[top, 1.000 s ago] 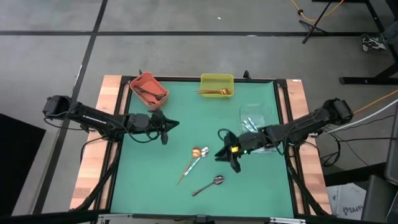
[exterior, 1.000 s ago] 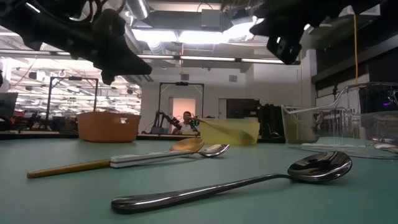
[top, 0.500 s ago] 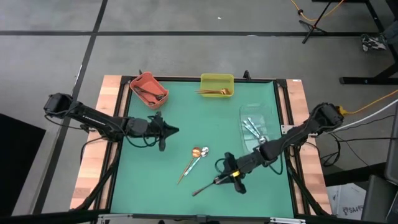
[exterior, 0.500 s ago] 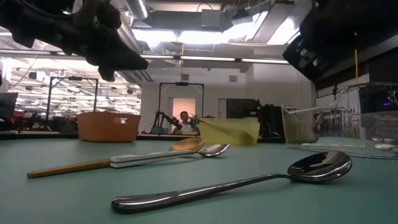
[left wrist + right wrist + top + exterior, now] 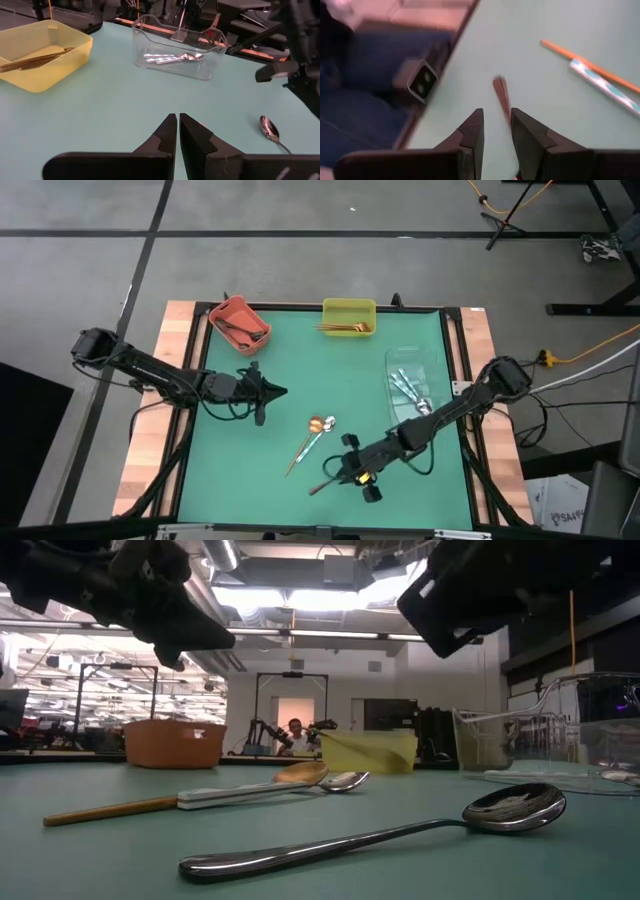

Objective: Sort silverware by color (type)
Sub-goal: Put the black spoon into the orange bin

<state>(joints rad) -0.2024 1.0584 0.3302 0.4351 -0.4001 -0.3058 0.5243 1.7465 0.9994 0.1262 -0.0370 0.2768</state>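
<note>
Next, my right gripper grabs the dark spoon by its handle (image 5: 318, 488) to sort the spoon into the red bin (image 5: 240, 325).
A dark shiny spoon (image 5: 322, 485) lies flat on the green mat near the near edge, with its bowl (image 5: 515, 808) toward the right. My right gripper (image 5: 356, 471) hovers open above its bowl end. In the right wrist view the handle (image 5: 500, 91) runs out past the gap between my fingers. A gold spoon (image 5: 314, 424) with an orange handle and a silver spoon (image 5: 327, 423) with a white handle lie side by side mid-table. My left gripper (image 5: 264, 392) is shut and hangs above the mat, left of centre.
Three bins stand at the far side: a red bin (image 5: 239, 323) with dark spoons, a yellow bin (image 5: 349, 316) with gold spoons, and at the right a clear bin (image 5: 408, 385) with silver spoons. Wooden rails (image 5: 150, 430) border the mat.
My right gripper has swept from beside the clear bin toward the near edge and leftward, and now hangs over the dark spoon. The spoons lie as before. My left gripper has kept still.
</note>
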